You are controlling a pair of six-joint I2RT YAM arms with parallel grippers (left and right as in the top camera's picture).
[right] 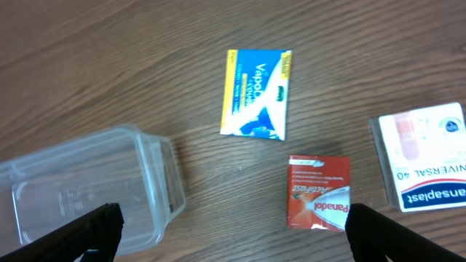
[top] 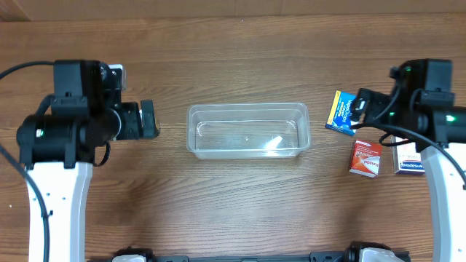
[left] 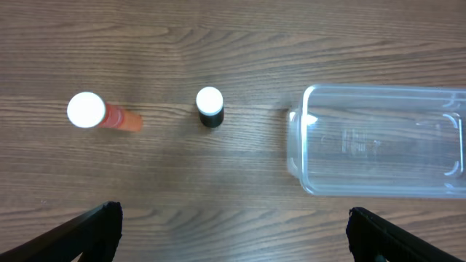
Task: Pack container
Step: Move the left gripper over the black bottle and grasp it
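Note:
The left gripper grabs the small black bottle by its white cap (left: 210, 100) next, so its dark base stays free to stand in the container.
The clear plastic container (top: 248, 130) lies empty on the middle of the wooden table; it also shows in the left wrist view (left: 378, 142) and the right wrist view (right: 80, 185). My left gripper (top: 149, 119) is open and empty, left of the container. My right gripper (top: 358, 108) is open and empty, right of it, over a blue and yellow box (top: 339, 111) (right: 256, 92). A red Panadol box (top: 365, 158) (right: 317, 192) and a white plaster box (top: 408, 159) (right: 426, 154) lie flat nearby. An orange bottle (left: 102, 113) and a small black bottle (left: 210, 106) stand in the left wrist view.

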